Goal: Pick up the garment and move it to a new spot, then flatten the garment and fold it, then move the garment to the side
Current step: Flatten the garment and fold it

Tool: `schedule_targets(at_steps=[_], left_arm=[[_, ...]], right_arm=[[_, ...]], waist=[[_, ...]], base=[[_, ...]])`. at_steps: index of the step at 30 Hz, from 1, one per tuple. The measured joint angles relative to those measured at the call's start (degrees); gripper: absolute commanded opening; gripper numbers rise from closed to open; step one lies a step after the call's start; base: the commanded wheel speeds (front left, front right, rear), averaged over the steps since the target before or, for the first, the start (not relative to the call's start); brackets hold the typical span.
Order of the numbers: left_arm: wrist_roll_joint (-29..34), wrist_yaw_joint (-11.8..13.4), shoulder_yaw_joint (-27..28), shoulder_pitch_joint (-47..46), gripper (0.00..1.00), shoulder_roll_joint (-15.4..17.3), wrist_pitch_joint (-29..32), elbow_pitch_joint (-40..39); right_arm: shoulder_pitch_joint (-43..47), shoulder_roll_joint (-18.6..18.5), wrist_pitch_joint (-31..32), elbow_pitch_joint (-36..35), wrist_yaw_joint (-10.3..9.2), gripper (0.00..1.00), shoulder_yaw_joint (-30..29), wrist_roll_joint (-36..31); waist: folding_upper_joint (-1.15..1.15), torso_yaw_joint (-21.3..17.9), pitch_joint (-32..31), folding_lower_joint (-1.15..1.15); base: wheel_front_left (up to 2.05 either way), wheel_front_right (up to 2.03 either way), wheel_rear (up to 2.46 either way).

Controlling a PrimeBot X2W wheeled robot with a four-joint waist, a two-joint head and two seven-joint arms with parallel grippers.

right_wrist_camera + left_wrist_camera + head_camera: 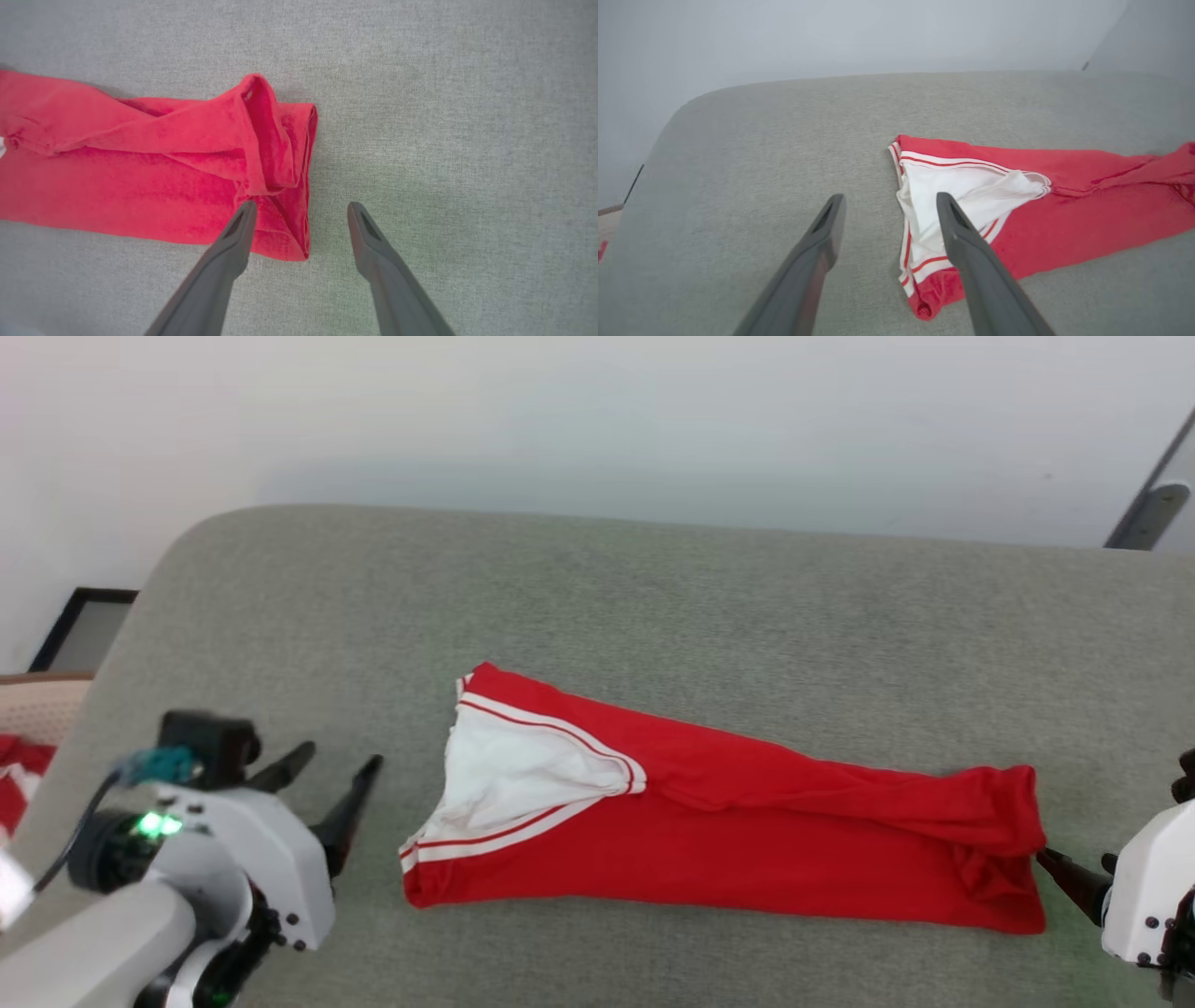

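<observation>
Next, my right gripper grabs the garment by its bunched red fold at the hem (1000,829) to fold the long red part toward its white neck opening (515,767).
The garment (747,821) lies folded into a long red strip across the grey cushioned surface (653,607), its white neck opening with red-striped trim (509,775) at the left end. My left gripper (341,758) is open, just left of that end and apart from the cloth. In the left wrist view the left gripper (891,197) points at the neck edge of the garment (1064,210), with nothing between its fingers. My right gripper (302,205) is open at the hem end of the garment (117,177); its left finger (233,242) is over the cloth's corner.
A pale wall rises behind the cushion. A dark-framed panel (79,630) and a bit of red and white cloth (19,775) show past the cushion's left edge. A grey bar (1153,509) slants at the top right.
</observation>
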Motion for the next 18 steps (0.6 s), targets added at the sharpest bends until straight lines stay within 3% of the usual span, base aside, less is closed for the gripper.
schedule_targets(at_steps=[8, 18], left_arm=[[0.1, 2.3, 2.9, 5.0, 1.00, -1.0, -11.2, 1.5], [0.1, 1.8, 6.4, 8.4, 1.00, -4.3, -14.7, 3.9]], right_arm=[[-4.7, 0.3, 0.8, 6.9, 0.01, 1.00, -0.1, -2.5], [-9.3, 0.0, 0.9, 17.5, 0.00, 1.00, 0.7, -3.4]], waist=[[0.00, 2.5, 1.4, 0.00], [0.00, 5.3, 3.8, 0.00]], base=[[0.00, 0.00, 0.00], [0.00, 0.00, 0.00]])
